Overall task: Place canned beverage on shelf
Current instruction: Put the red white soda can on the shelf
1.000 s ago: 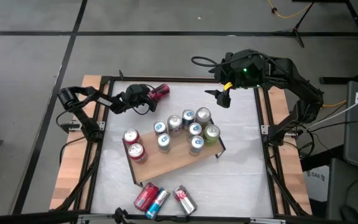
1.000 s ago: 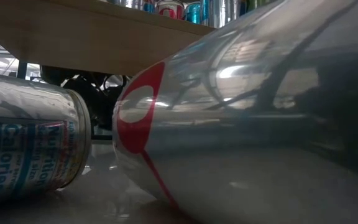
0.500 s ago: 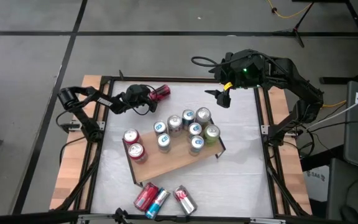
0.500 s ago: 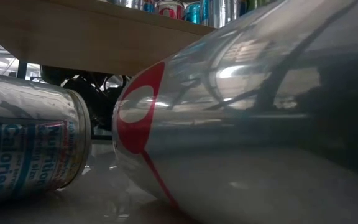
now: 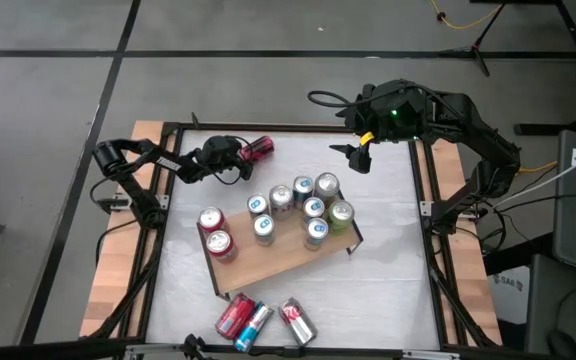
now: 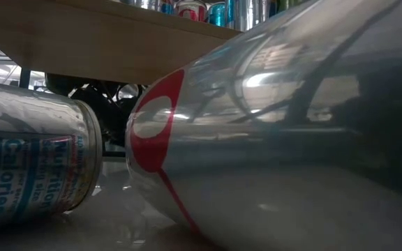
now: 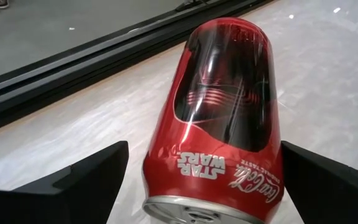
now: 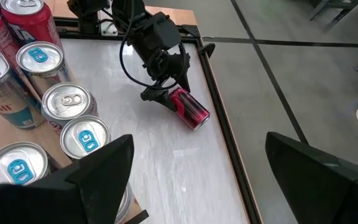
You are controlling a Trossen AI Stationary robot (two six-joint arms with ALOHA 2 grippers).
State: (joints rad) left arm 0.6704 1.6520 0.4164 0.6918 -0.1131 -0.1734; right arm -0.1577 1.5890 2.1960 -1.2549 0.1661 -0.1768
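Observation:
The red cola can needs to go on the shelf (image 5: pixel 288 258), so my left gripper needs to grab it next by its side beside the tabbed lid (image 5: pixel 249 153).
A red cola can (image 5: pixel 258 148) lies on its side on the white tabletop near the far left corner; it also shows in the left wrist view (image 7: pixel 222 112) and the right wrist view (image 8: pixel 190 109). My left gripper (image 5: pixel 240 157) is open, with one finger on each side of the can's near end, and I see no touch. The shelf (image 5: pixel 288 258), a light wooden board on black legs, stands mid-table with several upright cans on it. My right gripper (image 5: pixel 356 158) is open and empty above the table's far right part.
Three cans (image 5: pixel 258 320) lie on their sides near the table's near edge; two of them fill the low view (image 6: pixel 271 139), under the shelf's board (image 6: pixel 117 42). The table's black rim (image 5: pixel 268 126) runs just beyond the red can. Bare tabletop shows right of the shelf.

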